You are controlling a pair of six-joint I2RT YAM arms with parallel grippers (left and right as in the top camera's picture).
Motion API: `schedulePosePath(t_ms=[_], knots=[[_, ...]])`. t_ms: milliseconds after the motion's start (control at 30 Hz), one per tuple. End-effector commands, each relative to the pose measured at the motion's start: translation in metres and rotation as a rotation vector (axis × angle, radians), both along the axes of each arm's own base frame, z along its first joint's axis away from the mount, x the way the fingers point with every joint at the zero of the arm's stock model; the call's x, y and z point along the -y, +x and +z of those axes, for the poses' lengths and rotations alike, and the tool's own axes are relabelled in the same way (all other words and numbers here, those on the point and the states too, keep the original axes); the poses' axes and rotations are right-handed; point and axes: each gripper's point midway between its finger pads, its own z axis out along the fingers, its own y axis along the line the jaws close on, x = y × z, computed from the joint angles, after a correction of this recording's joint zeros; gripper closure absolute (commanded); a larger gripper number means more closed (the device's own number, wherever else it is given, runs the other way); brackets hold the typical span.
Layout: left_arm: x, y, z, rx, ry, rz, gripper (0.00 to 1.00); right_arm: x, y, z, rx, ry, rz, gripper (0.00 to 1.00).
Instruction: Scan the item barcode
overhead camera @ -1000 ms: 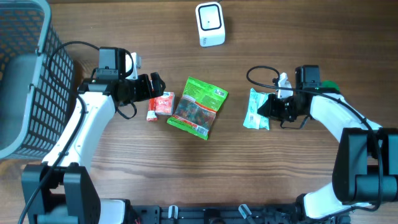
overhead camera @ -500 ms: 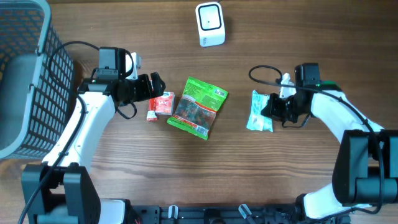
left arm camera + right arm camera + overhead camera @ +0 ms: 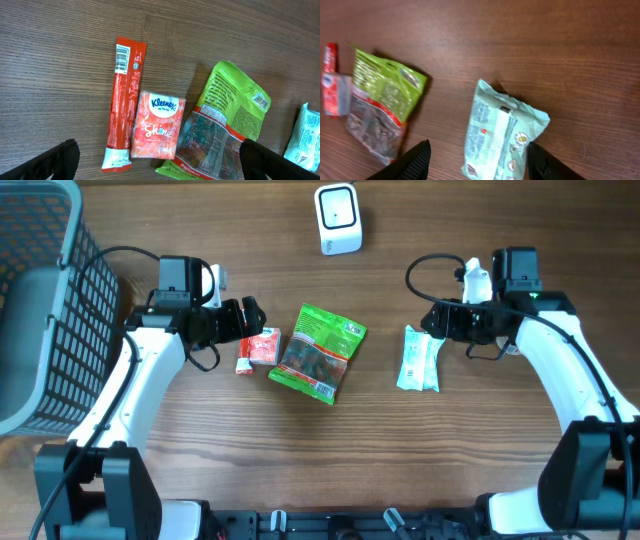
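Observation:
The right gripper should next grab the mint-green packet (image 3: 418,359) across its sides, so that the packet's printed panel stays exposed for scanning the barcode.
A mint-green packet (image 3: 418,359) (image 3: 502,132) lies flat on the wood table, free of any grip. My right gripper (image 3: 432,323) (image 3: 480,162) hovers just above its far end, open, one black finger either side of the packet. The white scanner (image 3: 338,218) stands at the back centre. A green snack bag (image 3: 318,352) (image 3: 225,125), a red Kleenex pack (image 3: 265,346) (image 3: 158,125) and a red stick sachet (image 3: 244,356) (image 3: 124,97) with its barcode showing lie at centre left. My left gripper (image 3: 250,315) (image 3: 162,162) stands wide open just behind them, holding nothing.
A grey mesh basket (image 3: 40,300) fills the far left edge. The right arm's cable (image 3: 420,270) loops over the table between the scanner and the mint packet.
My right gripper opened and let go of the mint packet, then drew back and up toward the far right. The packet stays on the table. The left arm has not moved.

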Motion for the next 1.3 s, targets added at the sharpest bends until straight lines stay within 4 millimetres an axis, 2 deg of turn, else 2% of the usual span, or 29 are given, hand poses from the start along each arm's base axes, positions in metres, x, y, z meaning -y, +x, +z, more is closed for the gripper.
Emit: schedulePosePath(t_ms=[0, 200, 333, 533, 667, 833, 1067, 1133, 1267], knots=[[-0.001, 0.005, 0.009, 0.028, -0.008, 0.003, 0.00, 0.007, -0.015, -0.032, -0.087, -0.043, 0.029, 0.38], [-0.001, 0.005, 0.009, 0.028, -0.008, 0.003, 0.00, 0.007, -0.029, -0.063, -0.206, -0.047, 0.031, 0.39], [-0.001, 0.005, 0.009, 0.028, -0.008, 0.003, 0.00, 0.018, -0.034, -0.083, -0.263, -0.106, 0.020, 0.43], [-0.001, 0.005, 0.009, 0.028, -0.008, 0.003, 0.00, 0.014, -0.039, -0.100, -0.315, -0.085, 0.026, 0.46], [-0.001, 0.005, 0.009, 0.028, -0.008, 0.003, 0.00, 0.006, -0.041, -0.106, -0.321, -0.033, 0.035, 0.51], [-0.001, 0.005, 0.009, 0.028, -0.008, 0.003, 0.00, 0.001, -0.041, -0.104, -0.317, 0.009, 0.035, 0.65], [-0.001, 0.005, 0.009, 0.028, -0.008, 0.003, 0.00, -0.003, -0.032, -0.093, -0.278, 0.095, 0.022, 0.62], [-0.001, 0.005, 0.009, 0.028, -0.008, 0.003, 0.00, -0.003, -0.033, -0.094, -0.279, 0.095, 0.022, 0.54], [-0.001, 0.005, 0.009, 0.028, -0.008, 0.003, 0.00, -0.004, -0.035, -0.097, -0.276, 0.106, 0.021, 0.49]])
